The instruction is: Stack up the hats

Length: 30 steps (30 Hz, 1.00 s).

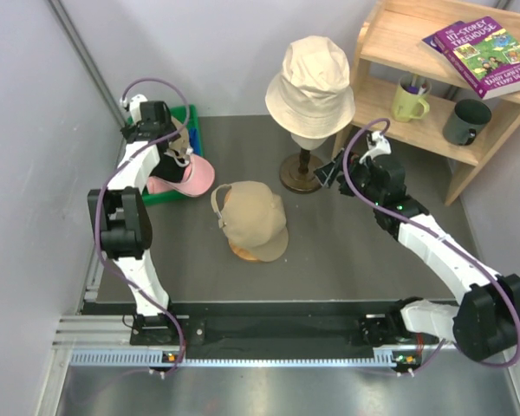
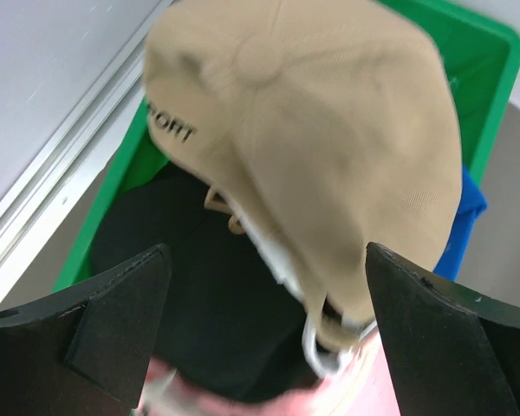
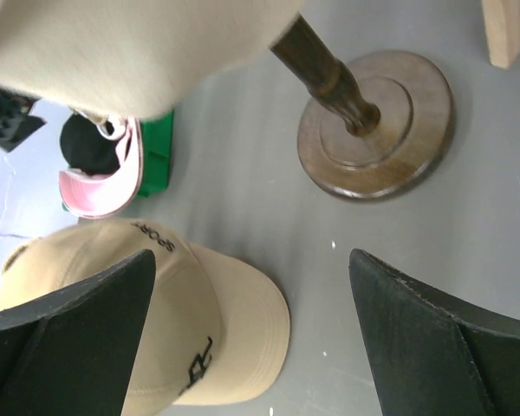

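Next, my left gripper grabs the second tan cap by its top, between button and back strap (image 1: 181, 139) (image 2: 310, 186), so its bottom stays free to stack over hats.
A tan cap (image 1: 251, 218) lies in the middle of the table and shows in the right wrist view (image 3: 156, 338). A pink cap (image 1: 191, 178) rests on the edge of the green bin (image 1: 191, 117). My left gripper (image 1: 178, 156) hangs open over that bin. Its view shows a second tan cap (image 2: 329, 130), a dark hat (image 2: 199, 286), blue fabric (image 2: 470, 204) and the pink cap (image 2: 277, 400) between the open fingers. A cream bucket hat (image 1: 310, 82) sits on the head form. My right gripper (image 1: 327, 173) is open and empty beside the stand.
The wooden stand's round base (image 1: 301, 172) is right by my right gripper and shows in its view (image 3: 377, 121). A wooden shelf (image 1: 433, 95) with a book and two mugs stands at the back right. A wall runs along the left.
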{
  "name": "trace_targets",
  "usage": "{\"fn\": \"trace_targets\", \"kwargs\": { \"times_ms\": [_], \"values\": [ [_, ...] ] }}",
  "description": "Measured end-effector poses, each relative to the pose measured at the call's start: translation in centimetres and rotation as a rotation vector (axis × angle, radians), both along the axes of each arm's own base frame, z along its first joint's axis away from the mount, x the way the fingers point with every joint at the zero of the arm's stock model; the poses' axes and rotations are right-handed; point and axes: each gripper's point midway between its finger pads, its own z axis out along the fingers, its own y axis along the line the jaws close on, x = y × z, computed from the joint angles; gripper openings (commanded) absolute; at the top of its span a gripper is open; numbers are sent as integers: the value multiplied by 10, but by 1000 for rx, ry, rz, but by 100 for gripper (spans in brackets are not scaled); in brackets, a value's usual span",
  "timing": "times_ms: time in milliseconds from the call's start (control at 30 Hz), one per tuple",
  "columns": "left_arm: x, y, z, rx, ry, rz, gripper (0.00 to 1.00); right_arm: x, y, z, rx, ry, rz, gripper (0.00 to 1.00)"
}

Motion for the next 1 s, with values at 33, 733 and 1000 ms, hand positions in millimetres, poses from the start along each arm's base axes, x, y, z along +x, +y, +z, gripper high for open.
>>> {"fn": "trace_targets", "kwargs": {
  "times_ms": [33,733,1000],
  "values": [
    [5,1,-2,0,-4,1,97,3,1,1,-1,-1,1,92],
    [45,11,25,15,-169,-18,0,43,19,15,11,-16,54,91],
    [14,-5,132,31,-337,-130,0,38,16,33,4,-72,59,91]
  ]
}}
